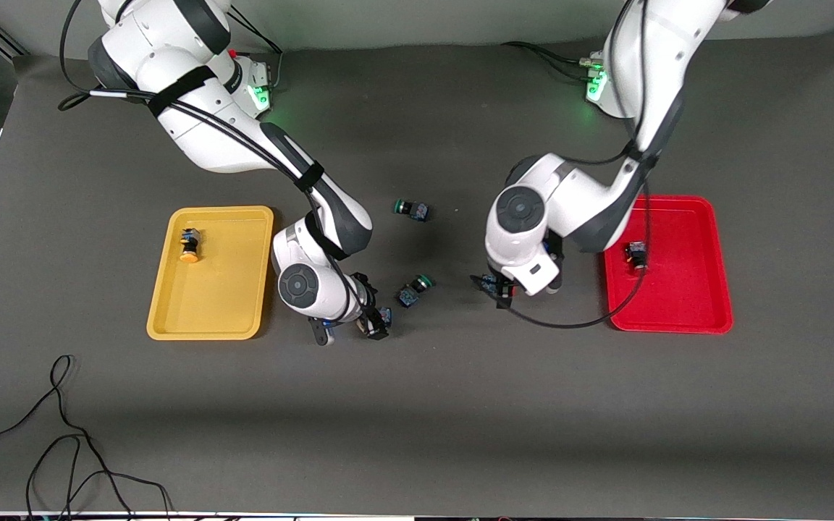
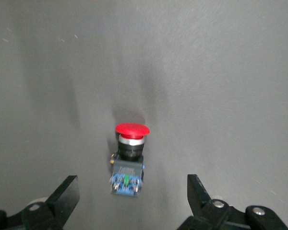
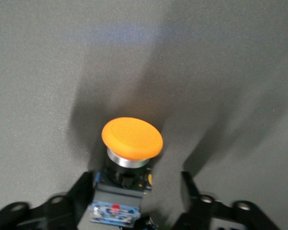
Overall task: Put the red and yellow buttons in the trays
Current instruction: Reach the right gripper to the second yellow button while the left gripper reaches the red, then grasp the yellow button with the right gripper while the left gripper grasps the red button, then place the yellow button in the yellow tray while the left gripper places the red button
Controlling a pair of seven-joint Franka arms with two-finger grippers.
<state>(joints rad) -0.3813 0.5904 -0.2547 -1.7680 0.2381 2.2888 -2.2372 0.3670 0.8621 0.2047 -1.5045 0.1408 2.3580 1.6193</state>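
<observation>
My left gripper takes hold of the red button by its dark body below the cap (image 2: 130, 152) next, since the button goes in the red tray.
An orange-yellow button (image 3: 132, 139) sits between the fingers of my right gripper (image 3: 137, 194). One finger touches its dark body and a gap shows at the other, so the gripper is open around it. In the front view this gripper (image 1: 373, 323) is low beside the yellow tray (image 1: 221, 289), which holds another yellow button (image 1: 189, 246). My left gripper (image 2: 132, 199) is open over a red button (image 2: 129, 155) lying on the table, not touching it. In the front view it (image 1: 498, 287) is beside the red tray (image 1: 685, 289), which holds a red button (image 1: 635, 255).
Two green-capped buttons lie on the mat between the arms, one (image 1: 415, 289) just beside the right gripper and one (image 1: 412, 209) farther from the front camera. Loose black cables (image 1: 62, 449) lie near the front edge at the right arm's end.
</observation>
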